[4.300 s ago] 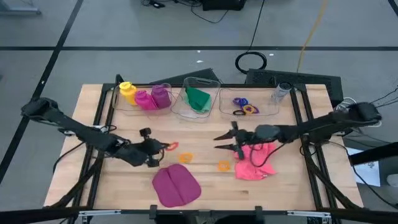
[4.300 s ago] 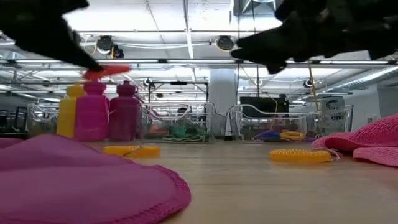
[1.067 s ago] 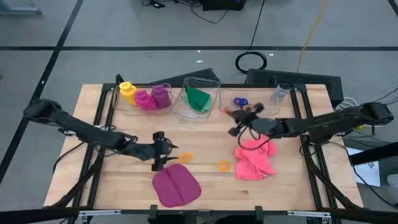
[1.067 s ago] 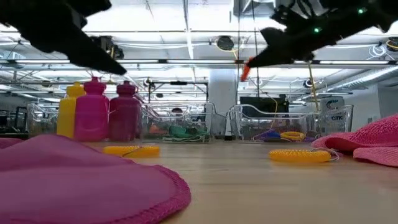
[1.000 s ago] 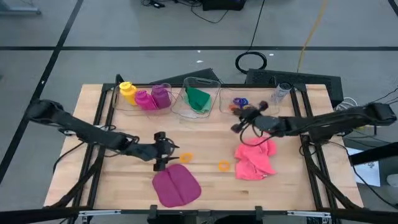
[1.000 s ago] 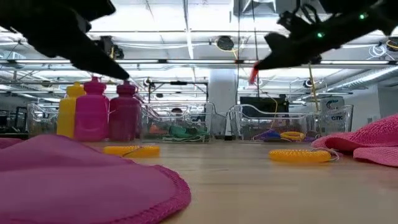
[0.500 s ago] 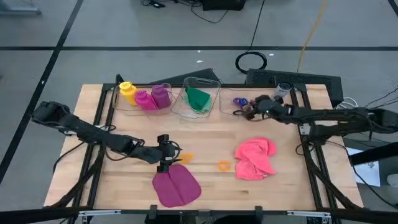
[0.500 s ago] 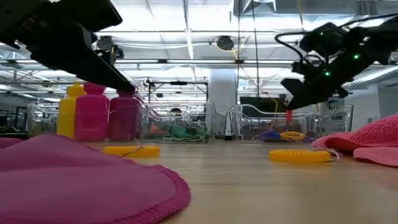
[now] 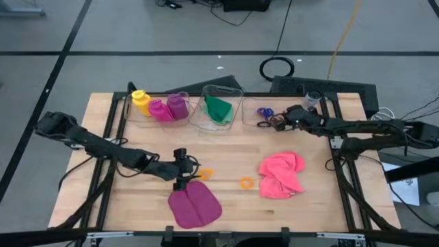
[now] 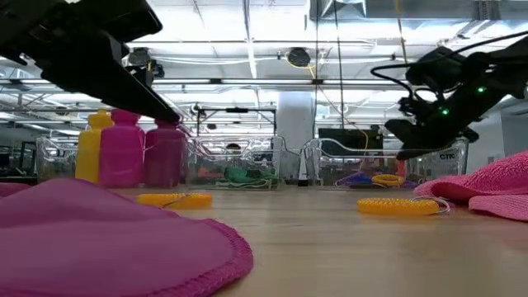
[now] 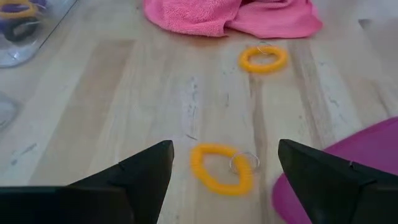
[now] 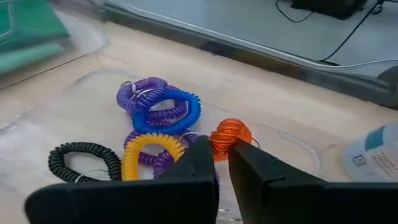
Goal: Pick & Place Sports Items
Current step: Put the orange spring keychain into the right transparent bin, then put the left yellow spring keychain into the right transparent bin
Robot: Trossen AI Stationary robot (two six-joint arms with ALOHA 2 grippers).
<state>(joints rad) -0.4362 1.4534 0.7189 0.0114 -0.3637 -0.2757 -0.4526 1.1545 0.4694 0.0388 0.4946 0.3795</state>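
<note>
My right gripper should open, as the orange ring's coil (image 12: 225, 142) is inside the clear bin's rim and the ring would settle in the bin.
My right gripper (image 9: 273, 123) (image 12: 224, 150) is over the right clear bin (image 9: 302, 122), shut on a small orange ring (image 12: 229, 134). Below it in the bin lie purple, blue (image 12: 168, 107), yellow and black rings. My left gripper (image 9: 182, 173) (image 11: 224, 152) stands open over the table, its fingers well above an orange-yellow ring (image 11: 221, 168). A second such ring (image 9: 247, 182) lies by the pink cloth (image 9: 281, 173). A magenta cloth (image 9: 195, 206) lies flat near the front edge. My right gripper pinches the orange ring's coil (image 12: 225, 142) between its two fingertips, the fingers slanting down from the table's right side. The ring sticks out past the tips, over the rings in the bin; whether it rests on them I cannot tell.
The left bin holds yellow, magenta and purple bottles (image 9: 159, 106); the middle bin holds a green cloth (image 9: 219, 108). A clear bottle (image 9: 310, 101) stands at the far right corner. Bare wood lies between the bins and the cloths.
My right gripper has swung toward the table's far right, sunk over the right bin and rolled about its own line, carrying the orange ring, its fingers staying shut.
</note>
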